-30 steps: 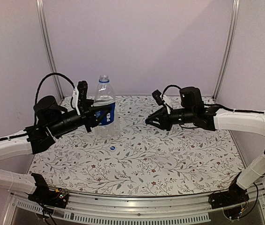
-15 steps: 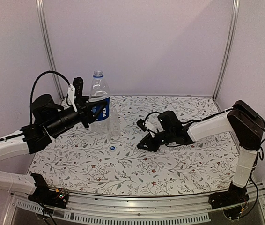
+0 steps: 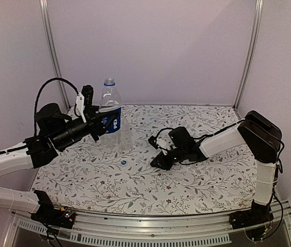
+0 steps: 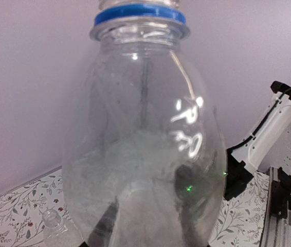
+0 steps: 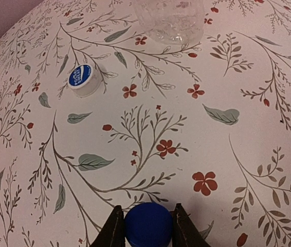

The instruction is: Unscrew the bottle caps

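Observation:
The robot's right gripper should open now, because the blue cap [image 5: 148, 225] is low over flat tablecloth.
My left gripper [image 3: 100, 123] is shut on the labelled bottle [image 3: 110, 110] and holds it upright at the back left. The bottle's neck is open, with only its blue ring [image 4: 138, 13] on it. The bottle [image 4: 145, 154] fills the left wrist view, and my fingers show dimly through it. The plain bottle [image 3: 124, 138] stands just right of it, its open neck [image 4: 52, 220] low in the left wrist view. My right gripper [image 3: 156, 163] is low over the table, shut on a blue cap [image 5: 148, 225]. A second blue-topped cap [image 5: 82, 78] lies on the table, and it also shows in the top view [image 3: 124, 162].
The floral tablecloth [image 3: 186, 185] covers the table. The plain bottle's base [image 5: 170, 18] is at the top of the right wrist view. Purple walls and metal posts [image 3: 53, 56] close the back and sides. My right arm [image 4: 269, 134] shows in the left wrist view.
My right gripper has come down from mid-air to the table surface, near the centre, still with the cap. My left gripper has shifted the labelled bottle a little to the left.

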Available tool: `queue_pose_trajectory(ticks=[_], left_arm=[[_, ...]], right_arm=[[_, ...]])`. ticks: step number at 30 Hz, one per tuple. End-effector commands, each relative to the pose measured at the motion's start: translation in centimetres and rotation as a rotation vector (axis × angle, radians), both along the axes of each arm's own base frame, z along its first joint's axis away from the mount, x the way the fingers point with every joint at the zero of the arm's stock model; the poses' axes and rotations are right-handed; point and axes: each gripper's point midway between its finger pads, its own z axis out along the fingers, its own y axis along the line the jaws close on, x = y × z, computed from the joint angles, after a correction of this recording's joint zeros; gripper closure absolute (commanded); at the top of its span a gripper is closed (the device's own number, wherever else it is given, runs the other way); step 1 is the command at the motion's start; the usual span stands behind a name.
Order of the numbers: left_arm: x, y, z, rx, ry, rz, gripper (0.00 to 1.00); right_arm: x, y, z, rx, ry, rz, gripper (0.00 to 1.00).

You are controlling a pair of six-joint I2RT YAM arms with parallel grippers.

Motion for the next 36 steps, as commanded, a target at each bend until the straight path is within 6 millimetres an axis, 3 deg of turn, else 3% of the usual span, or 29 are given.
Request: queue_pose_trajectory(ticks=[1, 7, 17, 22, 25, 29, 36], left_arm=[[0.4, 0.3, 1.1, -0.013, -0.029, 0.011, 0.7], [0.3, 0.4, 1.0, -0.012, -0.025, 0.011, 0.7], [0.2, 0.5, 0.9, -0.01, -0.028, 0.011, 0.69], [0.2, 0.6, 0.4, -0.003, -0.021, 0.018, 0.69], [0.3, 0.5, -0.4, 0.005, -0.007, 0.016, 0.69], [0.3, 0.1, -1.7, 0.006, 0.018, -0.002, 0.69], [-0.1, -1.1, -4.1, 0.024, 0.038, -0.066, 0.69]], right_arm=[[0.3, 0.1, -0.8, -0.028, -0.021, -0.007, 0.92], [0.0, -0.3, -1.4, -0.045, -0.011, -0.004, 0.85], [-0.5, -0.6, -0.5, -0.044, -0.009, 0.007, 0.49], [-0.6, -0.9, 0.9, -0.037, -0.023, 0.001, 0.39], [-0.7, -1.1, 3.4, -0.004, -0.048, -0.005, 0.36], [-1.0, -1.1, 8.3, 0.058, -0.088, -0.004, 0.33], [-1.8, -1.1, 19.8, 0.206, -0.19, 0.021, 0.19]])
